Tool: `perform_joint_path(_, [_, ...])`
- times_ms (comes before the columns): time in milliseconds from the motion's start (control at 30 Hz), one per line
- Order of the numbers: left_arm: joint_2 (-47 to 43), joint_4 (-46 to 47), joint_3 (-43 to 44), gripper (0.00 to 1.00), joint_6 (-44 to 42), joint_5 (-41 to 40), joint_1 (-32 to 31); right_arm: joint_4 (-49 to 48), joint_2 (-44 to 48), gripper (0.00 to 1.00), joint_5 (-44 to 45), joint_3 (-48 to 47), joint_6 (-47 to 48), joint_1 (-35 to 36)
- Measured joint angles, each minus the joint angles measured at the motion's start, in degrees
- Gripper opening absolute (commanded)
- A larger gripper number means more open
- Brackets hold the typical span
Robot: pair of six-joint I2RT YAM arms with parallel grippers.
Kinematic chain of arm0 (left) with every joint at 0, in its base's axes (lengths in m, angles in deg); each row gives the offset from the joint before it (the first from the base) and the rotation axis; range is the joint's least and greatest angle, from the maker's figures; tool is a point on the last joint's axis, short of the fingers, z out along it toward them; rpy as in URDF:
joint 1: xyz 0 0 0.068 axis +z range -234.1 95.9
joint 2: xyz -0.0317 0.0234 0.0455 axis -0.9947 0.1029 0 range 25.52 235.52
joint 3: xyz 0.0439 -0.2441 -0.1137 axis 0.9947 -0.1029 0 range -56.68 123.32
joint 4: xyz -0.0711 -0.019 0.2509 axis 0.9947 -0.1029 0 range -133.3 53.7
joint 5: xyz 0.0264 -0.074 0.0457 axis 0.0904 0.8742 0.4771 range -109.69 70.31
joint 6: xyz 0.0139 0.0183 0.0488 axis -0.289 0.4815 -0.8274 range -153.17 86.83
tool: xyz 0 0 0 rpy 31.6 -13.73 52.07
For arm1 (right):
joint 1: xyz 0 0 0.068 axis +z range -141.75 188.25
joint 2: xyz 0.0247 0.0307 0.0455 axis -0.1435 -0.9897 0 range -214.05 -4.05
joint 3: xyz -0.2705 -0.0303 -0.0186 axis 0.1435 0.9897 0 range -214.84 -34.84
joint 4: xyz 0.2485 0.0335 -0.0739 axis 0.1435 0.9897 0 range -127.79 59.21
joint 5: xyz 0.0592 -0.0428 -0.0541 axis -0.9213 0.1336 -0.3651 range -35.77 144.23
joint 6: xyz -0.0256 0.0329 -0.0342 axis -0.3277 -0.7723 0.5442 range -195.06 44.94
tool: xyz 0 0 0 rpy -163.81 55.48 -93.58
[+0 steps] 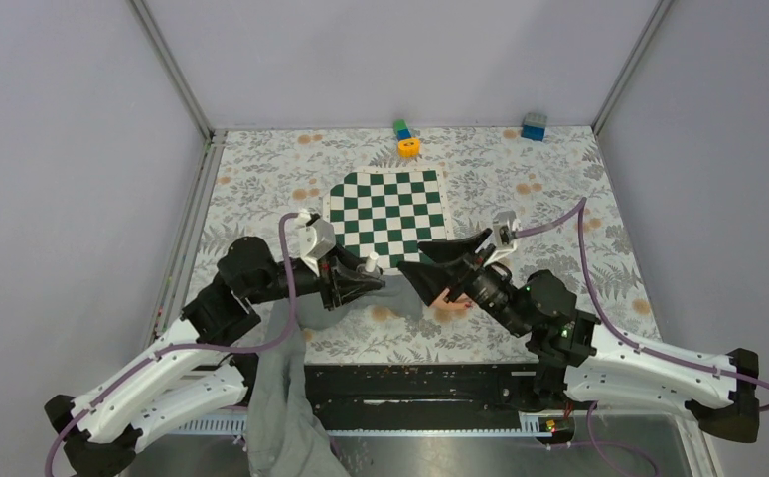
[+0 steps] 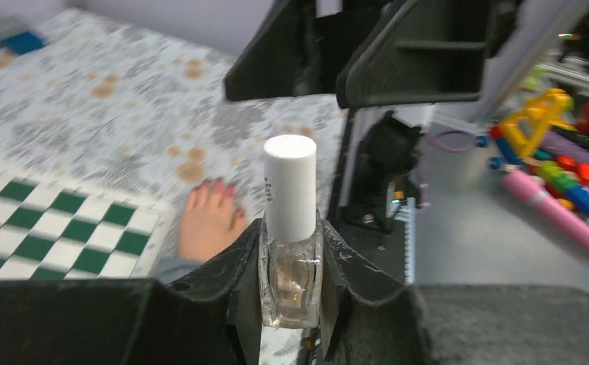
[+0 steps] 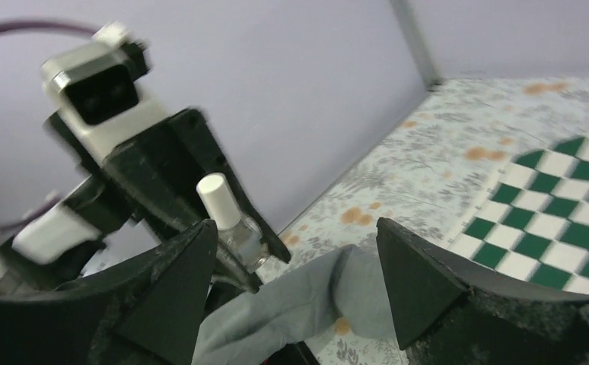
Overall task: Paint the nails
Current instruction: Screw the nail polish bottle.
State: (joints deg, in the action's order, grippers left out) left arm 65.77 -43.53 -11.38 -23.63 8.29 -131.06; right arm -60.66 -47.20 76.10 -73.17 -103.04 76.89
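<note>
I should next use my right gripper to grab the white cap (image 2: 290,186) by its sides and twist it. I should leave the clear bottle to my left gripper.
My left gripper (image 2: 291,262) is shut on a clear nail polish bottle (image 2: 290,285) with a white cap (image 2: 290,186), held upright above the table; it also shows in the top view (image 1: 370,264) and the right wrist view (image 3: 234,228). A pale pinkish hand (image 2: 209,224) with dark red nails (image 2: 217,184) lies on the floral cloth beyond the bottle, its grey sleeve (image 3: 314,300) running back toward the arms. My right gripper (image 3: 299,266) is open wide and empty, facing the bottle from the right, above the hand (image 1: 455,298).
A green-and-white checkered mat (image 1: 387,214) lies behind the hand. An orange ring (image 1: 408,147) with green and blue blocks (image 1: 400,128) and a blue block (image 1: 533,126) stand at the far edge. Toys (image 2: 558,167) lie off the table in the left wrist view.
</note>
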Motion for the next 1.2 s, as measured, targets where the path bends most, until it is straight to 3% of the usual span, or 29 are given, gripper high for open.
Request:
perform_joint_path(200, [2.5, 12.8, -0.5, 0.0, 7.7, 18.5, 0.0, -8.0, 2.4, 0.84, -19.1, 1.2, 6.8, 0.0])
perform_joint_path(433, [6.5, 26.1, -2.7, 0.0, 18.5, 31.5, -0.4, -14.6, -0.3, 0.84, -34.1, -1.6, 8.5, 0.0])
perform_joint_path(700, [6.8, 31.1, -2.7, 0.0, 22.5, 37.0, -1.8, -19.1, -7.9, 0.75, -44.1, -5.6, 7.8, 0.0])
perform_joint_path(1200, [6.7, 31.6, -2.7, 0.0, 23.3, 38.0, -2.1, -27.8, -15.2, 0.52, -51.0, -6.8, -0.3, -0.3])
